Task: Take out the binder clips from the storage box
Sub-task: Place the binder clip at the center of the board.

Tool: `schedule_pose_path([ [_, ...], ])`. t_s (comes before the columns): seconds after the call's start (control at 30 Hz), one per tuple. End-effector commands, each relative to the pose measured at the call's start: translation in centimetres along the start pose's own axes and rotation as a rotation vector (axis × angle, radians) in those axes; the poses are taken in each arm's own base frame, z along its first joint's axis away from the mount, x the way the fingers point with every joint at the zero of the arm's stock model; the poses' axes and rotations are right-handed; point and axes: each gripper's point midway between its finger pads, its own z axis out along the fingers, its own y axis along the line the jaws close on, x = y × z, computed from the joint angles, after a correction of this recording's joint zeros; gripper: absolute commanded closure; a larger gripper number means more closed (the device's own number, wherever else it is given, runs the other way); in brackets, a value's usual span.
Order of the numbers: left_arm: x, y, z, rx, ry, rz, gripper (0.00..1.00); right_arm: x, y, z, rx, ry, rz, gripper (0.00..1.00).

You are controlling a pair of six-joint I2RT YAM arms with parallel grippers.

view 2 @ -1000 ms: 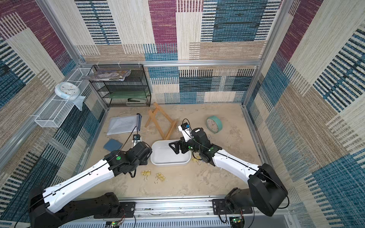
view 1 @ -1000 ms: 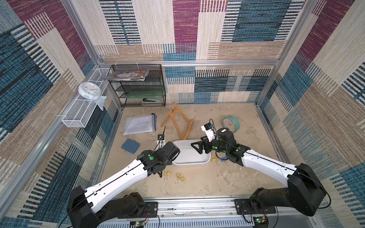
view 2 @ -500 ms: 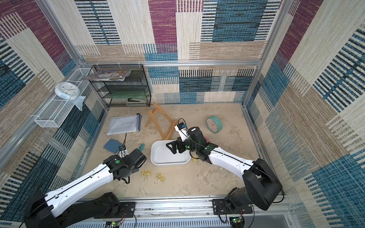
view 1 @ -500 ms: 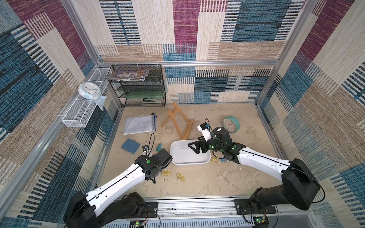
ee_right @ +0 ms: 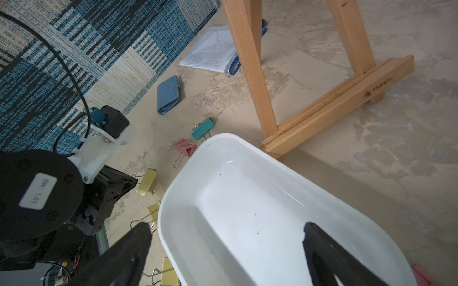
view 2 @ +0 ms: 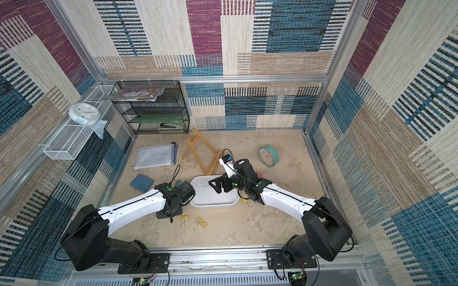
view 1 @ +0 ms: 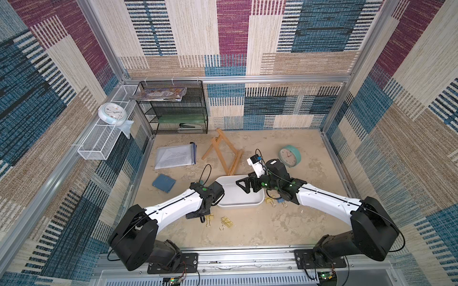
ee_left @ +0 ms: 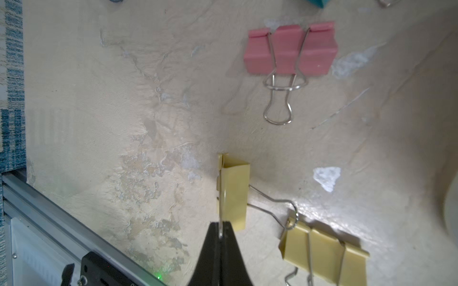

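Note:
The yellow binder clip's body [ee_left: 236, 195] meets the tabletop beside another yellow clip and would rest there if released, so it is time to open my left gripper now.
The white storage box [view 1: 241, 205] [view 2: 213, 204] lies mid-table, and its inside [ee_right: 247, 198] is bare in the right wrist view. My left gripper [ee_left: 220, 232] [view 1: 198, 216] sits low off the box's front left corner, shut on the wire handle of a yellow binder clip [ee_left: 234, 193] [view 1: 208, 218]. A second yellow clip [ee_left: 324, 260] [view 1: 226, 221] and a pink clip [ee_left: 290, 52] lie beside it. My right gripper [ee_right: 225, 226] [view 1: 244, 185] hovers open over the box, holding nothing. More clips lie on the table: teal [ee_right: 202, 128], yellow [view 1: 270, 200] and blue [view 1: 280, 200].
A wooden easel [view 1: 223, 153] lies just behind the box, with a teal clock [view 1: 290, 156] to its right. A blue wallet [view 1: 163, 183] and a document pouch [view 1: 176, 157] lie at the left. A black mesh rack [view 1: 176, 109] stands at the back left.
My left arm has drawn back from the box's left end and turned its gripper down toward the front, by the yellow clips. The right gripper has shifted slightly left over the box.

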Motion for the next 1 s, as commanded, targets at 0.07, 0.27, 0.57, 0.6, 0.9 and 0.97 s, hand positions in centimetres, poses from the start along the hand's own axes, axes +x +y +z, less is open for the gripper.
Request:
schedule_pose_path([
  [0.07, 0.1, 0.6, 0.1, -0.031, 0.004, 0.02, 0.89, -0.5, -0.5, -0.6, 0.044, -0.025, -0.016, 0.01],
  [0.27, -0.1, 0.9, -0.3, -0.025, -0.012, 0.006, 0.73, 0.8, -5.2, -1.8, 0.316, 0.013, 0.041, 0.01],
  [0.57, -1.8, 0.8, -2.7, 0.046, -0.083, -0.011, 0.67, 2.5, -10.3, -4.5, 0.476, 0.013, 0.203, 0.0],
  [0.6, -2.0, 0.8, -3.0, 0.049, -0.09, -0.014, 0.67, 2.7, -10.4, -4.3, 0.455, 0.021, 0.215, 0.04],
  [0.9, -4.0, -0.6, -6.3, 0.165, -0.136, -0.026, 0.67, 6.5, -11.4, -2.3, 0.422, 0.181, 0.307, 0.37],
  [0.97, -4.4, -1.1, -6.9, 0.188, -0.141, -0.018, 0.67, 7.0, -11.4, -1.9, 0.411, 0.203, 0.309, 0.44],
])
